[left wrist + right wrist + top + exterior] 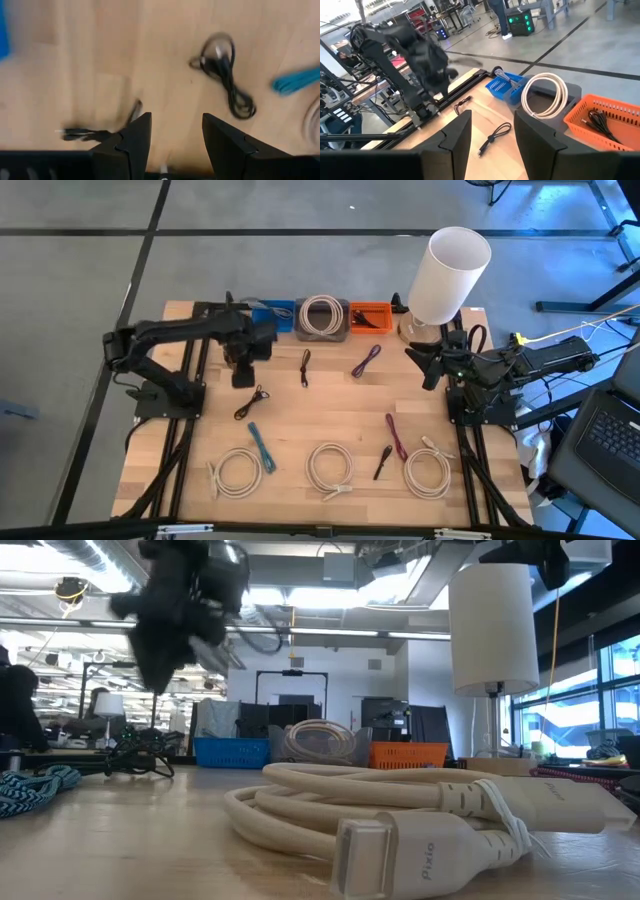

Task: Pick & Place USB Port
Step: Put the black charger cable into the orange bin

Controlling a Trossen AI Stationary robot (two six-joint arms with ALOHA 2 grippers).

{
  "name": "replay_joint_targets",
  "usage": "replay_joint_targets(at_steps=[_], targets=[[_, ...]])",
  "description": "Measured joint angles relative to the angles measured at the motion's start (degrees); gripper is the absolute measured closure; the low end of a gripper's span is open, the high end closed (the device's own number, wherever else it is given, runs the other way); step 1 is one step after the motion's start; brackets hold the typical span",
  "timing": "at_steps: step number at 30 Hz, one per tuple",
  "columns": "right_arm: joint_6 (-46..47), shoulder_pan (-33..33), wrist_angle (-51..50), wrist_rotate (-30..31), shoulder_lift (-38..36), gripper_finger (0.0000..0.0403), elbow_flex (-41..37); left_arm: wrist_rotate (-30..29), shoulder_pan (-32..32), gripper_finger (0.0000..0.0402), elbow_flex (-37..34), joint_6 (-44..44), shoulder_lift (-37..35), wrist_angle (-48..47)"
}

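Observation:
My left gripper grabs the cable by its bundled middle (228,82) next, to keep the black cable's plug (219,51) free.
Several cables lie on the wooden table (300,420). A small coiled black cable (253,401) (225,75) lies close to my left gripper (243,372) (175,135), which points down above the table, open and empty. A second black cable (305,367) and a purple one (366,360) lie farther right. My right gripper (425,365) (492,132) hangs high at the table's right side, nearly level, open and empty. Which cable is the USB port I cannot tell.
Blue (272,312), grey (322,320) and orange (370,315) bins line the far edge; the grey one holds a white coil. A white lamp (450,270) stands at the far right. White coils (330,468), a blue cable (262,447) and a maroon cable (396,435) lie near the front.

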Motion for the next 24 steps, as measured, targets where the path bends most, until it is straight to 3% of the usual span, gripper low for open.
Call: replay_joint_targets(at_steps=[4, 10, 24], targets=[[0.0, 0.0, 0.0, 0.1, 0.0, 0.0253, 0.0, 1.2, -3.2, 0.0233, -6.7, -2.9, 0.0, 2.3], [0.2, 0.0, 0.0, 0.2, 0.0, 0.0253, 0.0, 14.6, -7.2, 0.0233, -11.6, -12.4, 0.0, 10.2], [0.2, 0.0, 0.2, 0.2, 0.0, 0.0253, 0.0, 7.6, -12.3, 0.0233, -15.6, -18.9, 0.0, 21.3]])
